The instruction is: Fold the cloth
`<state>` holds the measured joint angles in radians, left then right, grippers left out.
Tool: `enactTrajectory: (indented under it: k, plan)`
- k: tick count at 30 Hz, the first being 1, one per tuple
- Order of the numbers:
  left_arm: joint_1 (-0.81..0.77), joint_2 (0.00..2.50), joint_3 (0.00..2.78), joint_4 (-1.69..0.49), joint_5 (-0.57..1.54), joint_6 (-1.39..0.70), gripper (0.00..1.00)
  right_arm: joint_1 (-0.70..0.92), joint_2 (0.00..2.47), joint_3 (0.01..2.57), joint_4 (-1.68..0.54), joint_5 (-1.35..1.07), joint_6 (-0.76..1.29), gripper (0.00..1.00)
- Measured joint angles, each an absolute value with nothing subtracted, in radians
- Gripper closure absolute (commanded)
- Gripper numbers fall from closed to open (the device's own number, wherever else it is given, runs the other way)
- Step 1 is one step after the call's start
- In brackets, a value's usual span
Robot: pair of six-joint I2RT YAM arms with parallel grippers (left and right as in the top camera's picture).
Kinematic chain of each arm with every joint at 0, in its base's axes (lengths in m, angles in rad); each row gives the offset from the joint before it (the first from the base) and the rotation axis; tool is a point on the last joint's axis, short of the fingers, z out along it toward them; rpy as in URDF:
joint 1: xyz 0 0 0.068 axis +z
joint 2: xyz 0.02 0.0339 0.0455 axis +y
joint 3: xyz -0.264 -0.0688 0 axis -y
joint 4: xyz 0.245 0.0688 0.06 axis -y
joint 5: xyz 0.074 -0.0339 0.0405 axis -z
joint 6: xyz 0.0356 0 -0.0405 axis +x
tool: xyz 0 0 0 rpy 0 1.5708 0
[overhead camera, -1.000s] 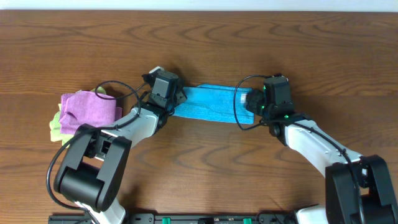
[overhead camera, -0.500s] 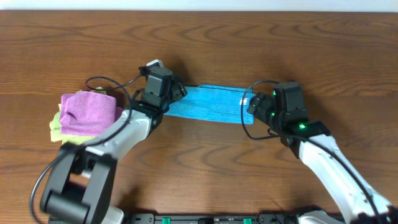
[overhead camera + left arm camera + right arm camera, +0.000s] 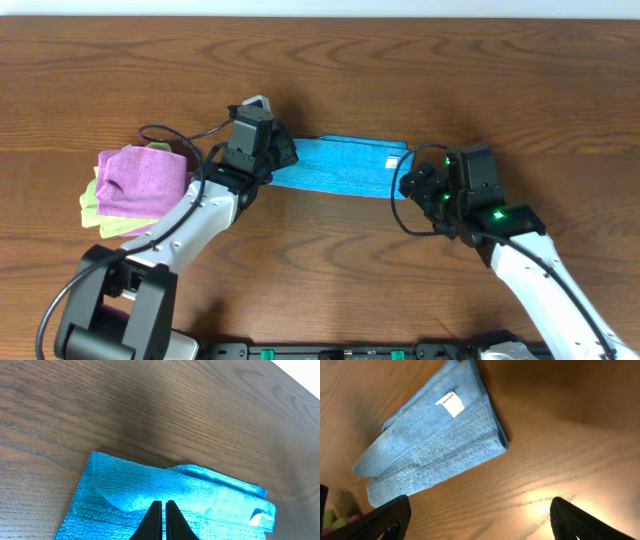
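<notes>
My right gripper grips the blue cloth next by its short end [image 3: 490, 410] beside the white label, to fold the cloth toward its opposite end.
A blue cloth [image 3: 340, 165] lies folded into a long strip in the middle of the table, with a white label [image 3: 393, 160] near its right end. My left gripper [image 3: 285, 155] hovers over the strip's left end. In the left wrist view its fingers [image 3: 163, 505] are pressed together above the cloth [image 3: 165, 495], with no fabric showing between them. My right gripper [image 3: 415, 182] sits just off the strip's right end. In the right wrist view it [image 3: 480, 505] stands wide open over bare wood, and the cloth [image 3: 435, 435] lies beyond its tips.
A pink cloth [image 3: 145, 178] is piled on a yellow-green one [image 3: 90, 205] at the left, close to the left arm. The table's far edge [image 3: 320, 17] runs along the top of the overhead view.
My left gripper has shut over the cloth's left end. My right gripper has opened wider and drawn back down and to the right, off the cloth's right end.
</notes>
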<state>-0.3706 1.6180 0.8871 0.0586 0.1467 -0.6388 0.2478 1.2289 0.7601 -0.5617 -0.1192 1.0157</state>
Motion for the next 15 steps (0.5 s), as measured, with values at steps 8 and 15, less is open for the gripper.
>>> enactTrajectory:
  k: [8, 15]
  plan:
    - [-0.375, 1.723, 0.887, 0.119, 0.142, -0.638, 0.94, 0.248, 1.269, 0.73, -0.471, -0.117, 1.132, 0.14]
    - [-0.375, 1.802, 0.887, 0.145, 0.123, -0.638, 0.94, 0.248, 1.394, 0.716, -0.364, -0.121, 1.148, 0.13]
